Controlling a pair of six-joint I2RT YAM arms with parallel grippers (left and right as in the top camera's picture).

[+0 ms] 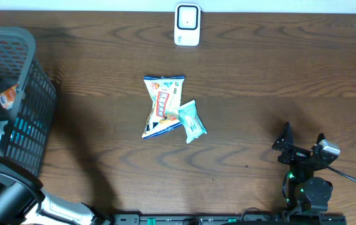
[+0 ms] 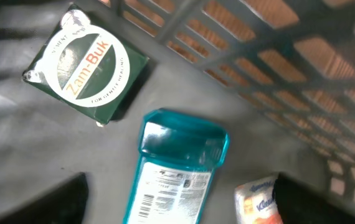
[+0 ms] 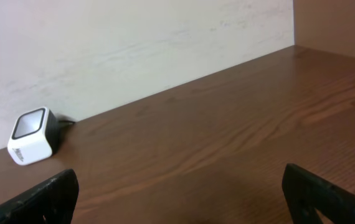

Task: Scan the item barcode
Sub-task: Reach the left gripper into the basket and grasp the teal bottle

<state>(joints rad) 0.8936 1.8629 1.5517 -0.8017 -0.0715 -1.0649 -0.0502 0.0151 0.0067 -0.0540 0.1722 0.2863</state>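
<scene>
My left gripper will next grab the teal bottle by its two side edges, so the white label's barcode stays uncovered to scan.
My left gripper [image 2: 180, 190] is down inside the dark basket [image 1: 22, 75] and stands open. Its two black fingers [image 2: 47, 202] flank a teal bottle [image 2: 177, 168] lying on the basket floor without touching it. The bottle's white label with a barcode faces up. A green Zam-Buk box [image 2: 87, 65] lies farther in, and a small tissue pack [image 2: 257, 202] sits by the right finger. The white scanner [image 1: 187, 25] stands at the table's far edge, also seen in the right wrist view [image 3: 33, 135]. My right gripper [image 1: 303, 140] rests open and empty at the front right.
A snack bag [image 1: 161, 106] and a pale teal packet [image 1: 192, 121] lie together mid-table. The basket's lattice wall [image 2: 277, 56] rises close beside the left gripper. The left arm [image 1: 15, 200] enters from the front left corner.
</scene>
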